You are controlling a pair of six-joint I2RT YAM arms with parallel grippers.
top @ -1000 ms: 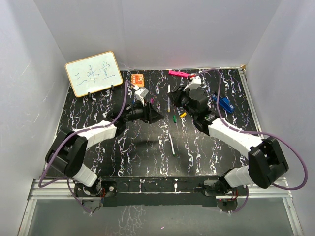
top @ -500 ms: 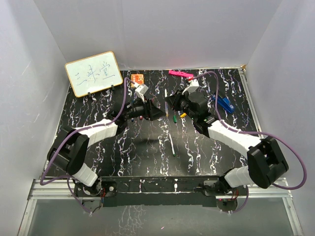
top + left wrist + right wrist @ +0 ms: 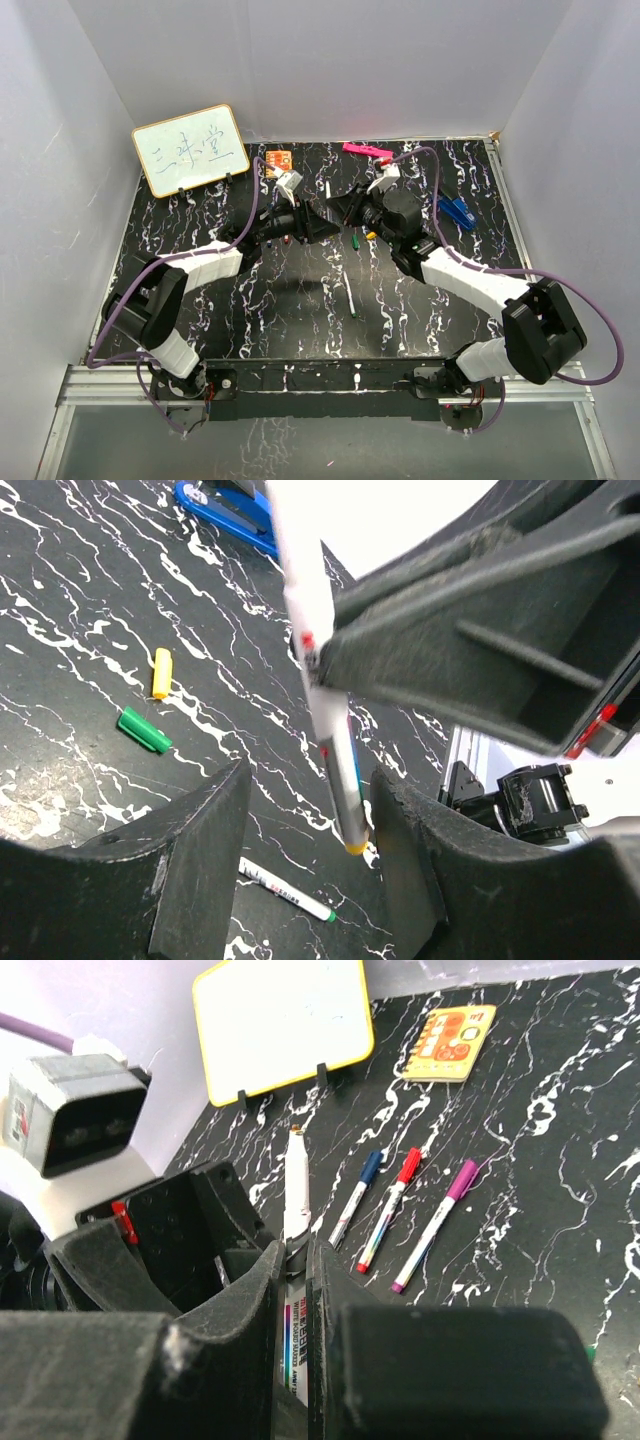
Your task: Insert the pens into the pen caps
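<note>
The white pen's yellow end (image 3: 349, 825) lies between my left gripper's spread fingers and reaches past them, so my left gripper closes on the pen's end next.
My right gripper (image 3: 343, 207) (image 3: 299, 1252) is shut on a white pen (image 3: 297, 1185) and holds it above the table. In the left wrist view that pen (image 3: 318, 680) hangs between the spread jaws of my left gripper (image 3: 312, 805) (image 3: 318, 228), its yellow end close to the right finger (image 3: 400, 830). A yellow cap (image 3: 161, 672) and a green cap (image 3: 143, 729) lie loose on the table. A green-tipped pen (image 3: 285, 890) (image 3: 350, 300) lies uncapped. Three capped pens, blue (image 3: 358, 1198), red (image 3: 390, 1208) and purple (image 3: 435, 1222), lie side by side.
A yellow-framed whiteboard (image 3: 190, 148) stands at the back left. An orange notebook (image 3: 277, 159) and a flat pink bar (image 3: 362, 149) lie at the back. A blue stapler-like object (image 3: 455, 210) sits at the right.
Both grippers have moved toward each other over the table's middle. The right gripper carried the pen left and slightly to the front, and the left gripper came up around the pen's end.
</note>
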